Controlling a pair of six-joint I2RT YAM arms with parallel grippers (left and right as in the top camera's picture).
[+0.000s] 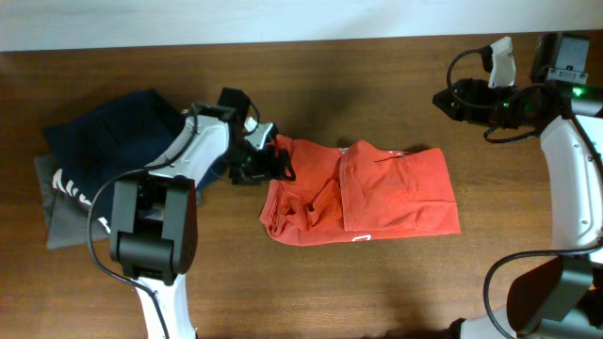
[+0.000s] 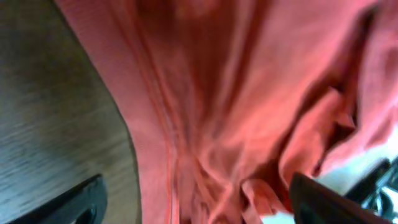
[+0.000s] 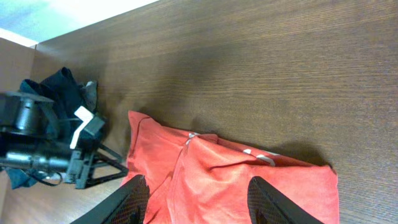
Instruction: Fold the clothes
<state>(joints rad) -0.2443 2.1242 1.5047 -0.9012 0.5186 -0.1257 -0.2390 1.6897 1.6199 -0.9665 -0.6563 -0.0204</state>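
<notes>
I need to pull the shirt along for folding, so my left gripper needs to grab the edge (image 1: 272, 200) (image 2: 138, 140) of the shirt on its bunched side and leave the smoother half free.
The clothes, an orange-red T-shirt (image 1: 377, 193), lie partly folded in the middle of the table, smoother on the right half and bunched on the left. My left gripper (image 1: 273, 160) is at the shirt's upper left edge. In the left wrist view its jaws (image 2: 196, 199) stand wide open, with wrinkled red cloth (image 2: 236, 93) filling the gap below them. My right gripper (image 1: 443, 99) hangs at the far right back, away from the shirt. Its open fingers (image 3: 134, 196) frame the shirt (image 3: 249, 180) from high above with nothing between them.
A navy blue garment with white lettering (image 1: 113, 132) lies at the left on a grey folded garment (image 1: 61, 221), just behind the left arm. Bare wooden table (image 1: 377, 292) surrounds the shirt. A white wall edge runs along the back.
</notes>
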